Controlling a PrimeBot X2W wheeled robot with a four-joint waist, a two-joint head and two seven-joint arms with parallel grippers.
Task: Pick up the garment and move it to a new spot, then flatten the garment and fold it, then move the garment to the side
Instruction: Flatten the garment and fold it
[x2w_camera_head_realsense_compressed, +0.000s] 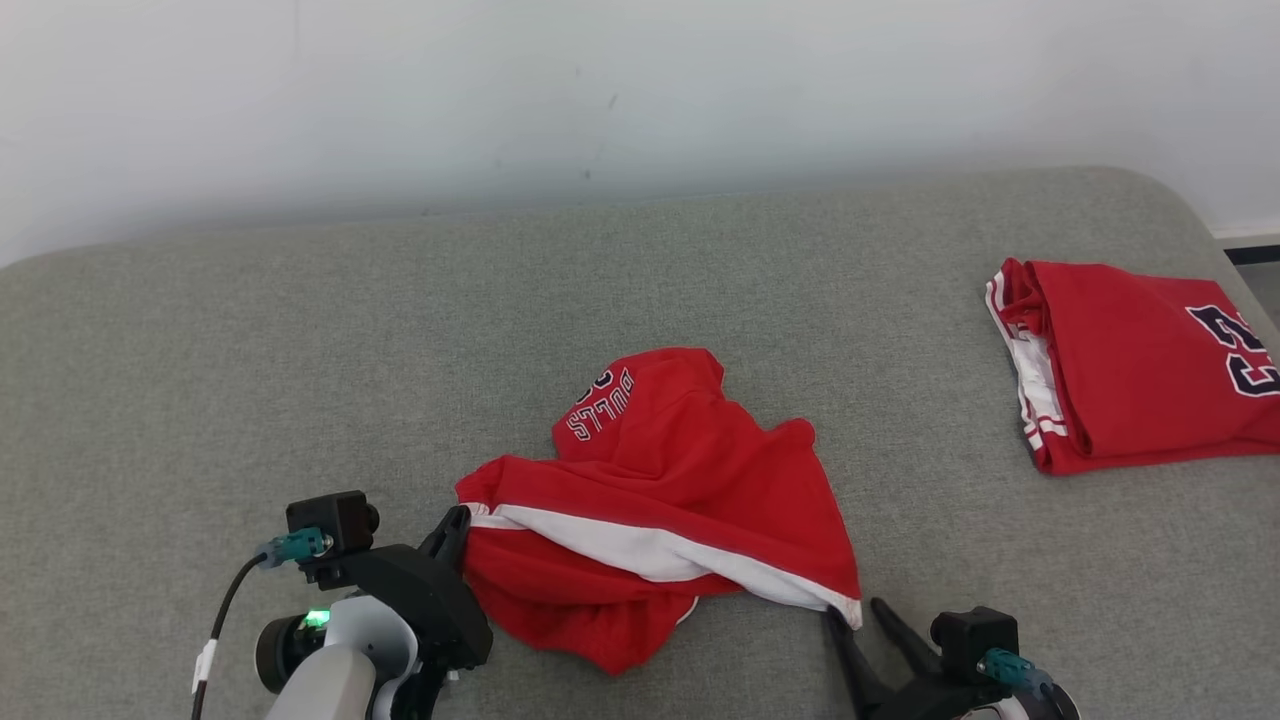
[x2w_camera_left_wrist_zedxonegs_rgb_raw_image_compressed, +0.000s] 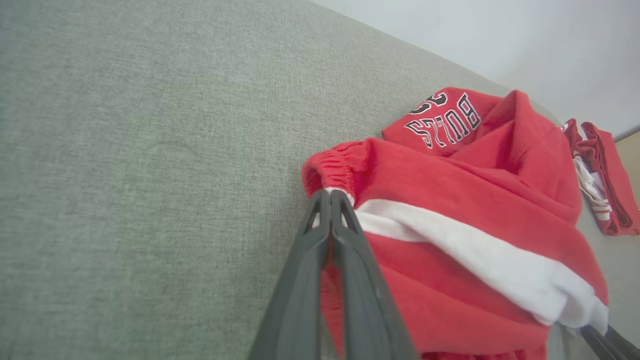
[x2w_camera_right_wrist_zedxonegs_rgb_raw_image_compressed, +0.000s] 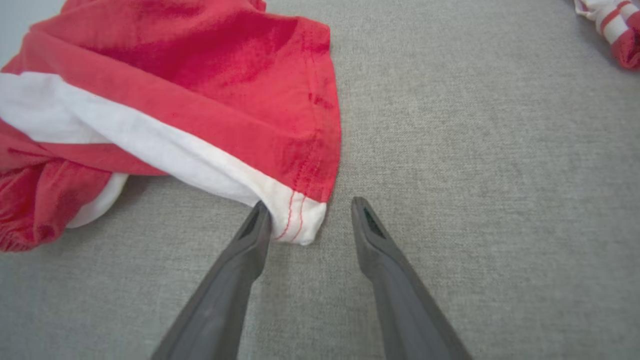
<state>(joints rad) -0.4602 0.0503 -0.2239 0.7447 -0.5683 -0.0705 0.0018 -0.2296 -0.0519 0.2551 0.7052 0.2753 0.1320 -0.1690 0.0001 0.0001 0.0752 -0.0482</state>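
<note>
My right gripper picks up the shorts (x2w_camera_head_realsense_compressed: 678, 456) by the white striped hem corner (x2w_camera_head_realsense_compressed: 843, 606) next, to move and flatten them.
The garment (x2w_camera_head_realsense_compressed: 660, 500) is a pair of red shorts with a white side stripe and BULLS lettering, lying crumpled on the grey padded surface (x2w_camera_head_realsense_compressed: 300, 380). My left gripper (x2w_camera_head_realsense_compressed: 455, 525) is shut on the elastic waistband corner at the garment's left end; in the left wrist view the gripper (x2w_camera_left_wrist_zedxonegs_rgb_raw_image_compressed: 330, 197) has both fingers pressed together on the garment (x2w_camera_left_wrist_zedxonegs_rgb_raw_image_compressed: 450, 210). My right gripper (x2w_camera_head_realsense_compressed: 850, 612) stands open at the white hem corner on the garment's right. In the right wrist view that gripper (x2w_camera_right_wrist_zedxonegs_rgb_raw_image_compressed: 310, 212) has the hem corner of the garment (x2w_camera_right_wrist_zedxonegs_rgb_raw_image_compressed: 300, 220) between its fingers.
A second red garment (x2w_camera_head_realsense_compressed: 1130, 365), folded, lies at the right edge of the padded surface, also seen as a folded red garment (x2w_camera_left_wrist_zedxonegs_rgb_raw_image_compressed: 600, 175) in the left wrist view. A white wall (x2w_camera_head_realsense_compressed: 600, 90) runs behind.
</note>
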